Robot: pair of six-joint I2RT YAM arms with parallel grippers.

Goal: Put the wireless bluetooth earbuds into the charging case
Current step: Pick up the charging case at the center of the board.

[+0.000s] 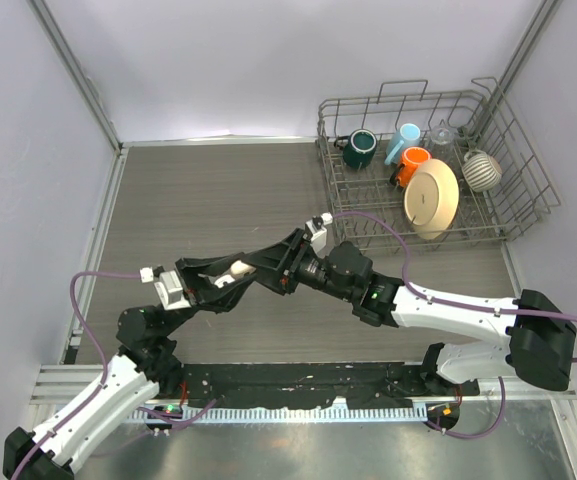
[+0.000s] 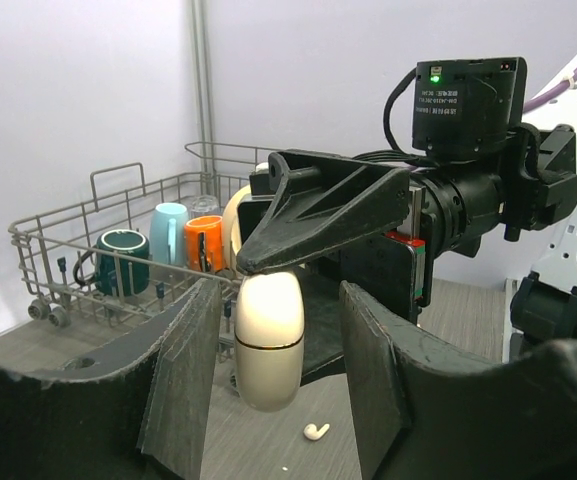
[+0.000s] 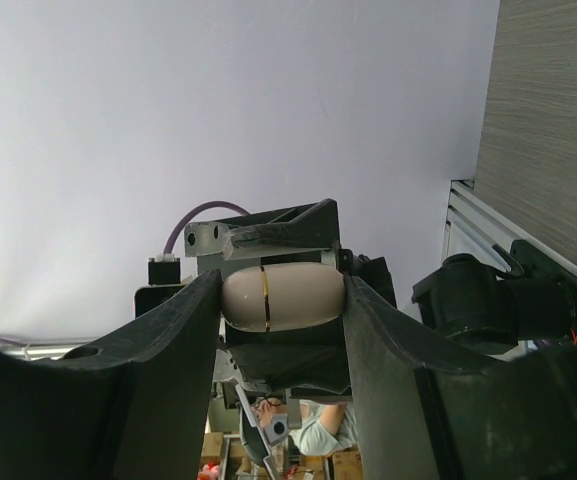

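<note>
Next, the left gripper takes hold of the charging case below its gold seam (image 1: 229,277) (image 2: 269,376), which leaves the lid free to open for putting in the earbuds.
The charging case (image 3: 283,297) is a cream capsule with a gold seam, lid closed. My right gripper (image 3: 280,285) is shut on it, both fingers pressing its ends. In the top view the case (image 1: 233,271) hangs above mid-table where the two grippers meet. My left gripper (image 2: 280,295) is open around the case (image 2: 268,340), with a gap on each side. The right gripper's dark finger (image 2: 318,215) rests on the case's top. One white earbud (image 2: 316,431) lies on the table below the case. The arms hide it in the top view.
A wire dish rack (image 1: 418,100) stands at the back right, holding a green mug (image 1: 360,148), a blue cup (image 1: 403,140), an orange mug (image 1: 411,162), a cream plate (image 1: 431,198) and a striped mug (image 1: 482,170). White walls close in the table.
</note>
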